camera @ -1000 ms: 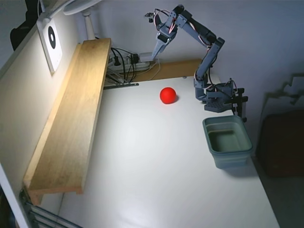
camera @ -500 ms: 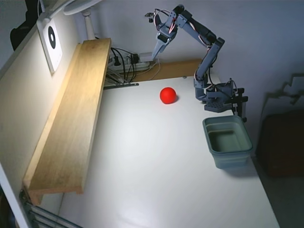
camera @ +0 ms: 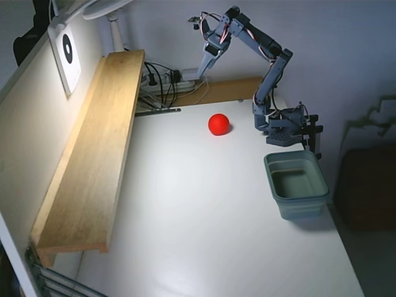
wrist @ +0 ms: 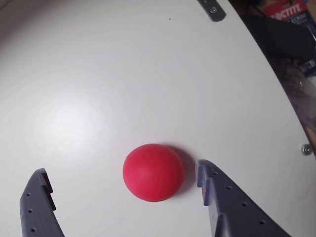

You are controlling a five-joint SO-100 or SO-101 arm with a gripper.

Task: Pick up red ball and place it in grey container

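Note:
The red ball will go into the grey container, so my gripper will grab the ball by its round sides next.
The red ball rests on the white table, toward its far edge. In the fixed view my gripper hangs high above the table's back edge, up and to the left of the ball, pointing down. The wrist view looks down on the ball, which shows between my two blue-grey fingers; the gripper is open wide and holds nothing. The grey container stands empty near the table's right edge, in front of the arm's base.
A long wooden shelf board runs along the left wall. Cables and a power strip lie behind the table's back edge. The arm's base is clamped at the right, just behind the container.

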